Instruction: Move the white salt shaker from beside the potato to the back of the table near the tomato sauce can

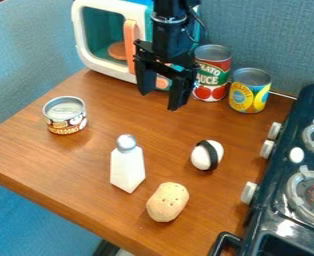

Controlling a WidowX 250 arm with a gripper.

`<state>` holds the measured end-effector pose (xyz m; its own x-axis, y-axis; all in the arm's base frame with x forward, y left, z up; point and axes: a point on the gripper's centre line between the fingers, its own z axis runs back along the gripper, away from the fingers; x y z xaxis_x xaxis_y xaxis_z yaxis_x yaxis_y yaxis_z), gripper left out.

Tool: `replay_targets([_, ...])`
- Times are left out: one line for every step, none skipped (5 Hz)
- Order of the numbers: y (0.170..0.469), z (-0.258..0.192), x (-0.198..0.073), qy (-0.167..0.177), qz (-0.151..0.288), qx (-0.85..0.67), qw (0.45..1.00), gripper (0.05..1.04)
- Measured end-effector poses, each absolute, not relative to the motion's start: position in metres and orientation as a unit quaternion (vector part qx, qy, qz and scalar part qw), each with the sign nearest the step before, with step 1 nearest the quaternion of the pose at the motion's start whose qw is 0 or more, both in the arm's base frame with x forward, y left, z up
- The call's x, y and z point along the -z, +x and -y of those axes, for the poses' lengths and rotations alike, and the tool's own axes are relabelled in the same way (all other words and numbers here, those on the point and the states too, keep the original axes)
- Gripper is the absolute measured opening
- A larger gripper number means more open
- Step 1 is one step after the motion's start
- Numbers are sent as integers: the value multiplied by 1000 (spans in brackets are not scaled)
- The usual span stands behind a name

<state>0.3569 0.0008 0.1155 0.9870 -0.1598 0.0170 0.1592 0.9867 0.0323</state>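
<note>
I should next grab the white shaker (127, 167) by its upper part with my gripper. Then I will move the shaker over near the tomato can.
The black gripper (158, 100) hangs over the back of the wooden table, in front of the toy microwave (103, 35), its two fingers apart with nothing between them. To its right stand a red-and-green tomato can (212, 75) and a yellow-and-blue can (249, 94). A short mushroom can (65, 116) is at the left. In the middle front stands a white shaker (127, 167) with a silver top. To its right lie a tan potato-like piece (167, 202) and a white egg-shaped piece with a black band (200, 157).
A dark toy stove (286, 222) with grey burners and white knobs borders the table (146, 135) on the right. The table's front edge runs slanting from left to lower middle. Blue-grey walls rise behind and at the left.
</note>
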Motion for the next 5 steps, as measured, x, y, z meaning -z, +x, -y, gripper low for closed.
replay_targets([353, -1, -101, 13, -13, 81, 997, 1001])
replay_targets([340, 1, -97, 1, -28, 72, 997, 1001])
replay_targets([326, -11, -114, 46, -28, 60, 997, 1001])
replay_targets([308, -13, -115, 72, -37, 65, 995, 1001])
replay_targets([294, -11, -112, 74, -46, 73, 993, 1001])
